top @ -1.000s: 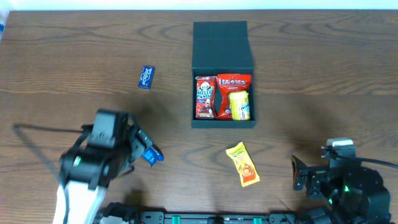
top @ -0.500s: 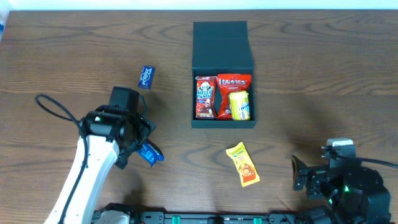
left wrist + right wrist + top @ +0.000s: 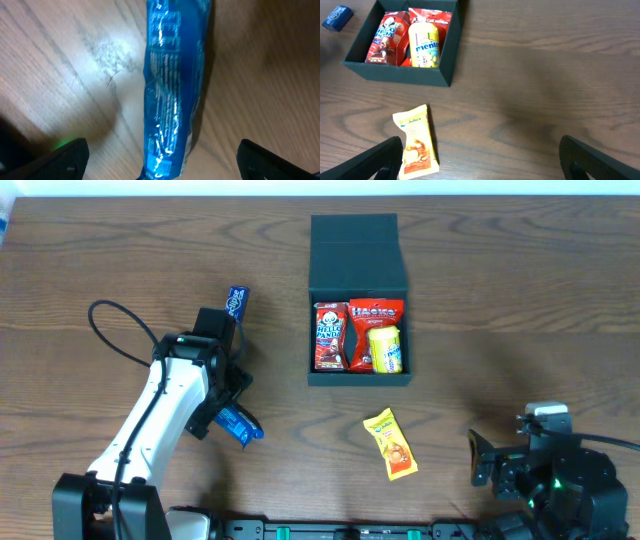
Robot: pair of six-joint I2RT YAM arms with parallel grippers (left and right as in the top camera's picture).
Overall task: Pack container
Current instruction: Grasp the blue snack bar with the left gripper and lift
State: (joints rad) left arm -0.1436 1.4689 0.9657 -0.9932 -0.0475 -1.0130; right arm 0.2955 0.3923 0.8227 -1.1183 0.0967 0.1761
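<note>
My left gripper lowers first, since its fingers are above the packet and it is too early to close on the blue packet (image 3: 236, 423) (image 3: 171, 105).
The dark teal-black container (image 3: 322, 375) stands at the table's middle with its flap lid (image 3: 355, 242) open to the back. It holds a red Hello Panda packet (image 3: 330, 335), a red packet (image 3: 376, 312) and a yellow Mentos packet (image 3: 386, 350). It also shows in the right wrist view (image 3: 395, 75). My left gripper (image 3: 229, 408) is open, its fingers either side of a blue packet (image 3: 240, 427) that lies on the table and fills the left wrist view (image 3: 172, 90). My right gripper (image 3: 480, 460) is open and empty at the front right.
A yellow Julie's packet (image 3: 390, 444) lies in front of the container, seen also in the right wrist view (image 3: 416, 140). A second blue packet (image 3: 237, 300) lies left of the container, partly behind my left arm. The table's front edge is close to both arm bases.
My left arm has swung back and to the right, and now reaches down over the blue packet, which has stayed in place. The right arm has not moved.
</note>
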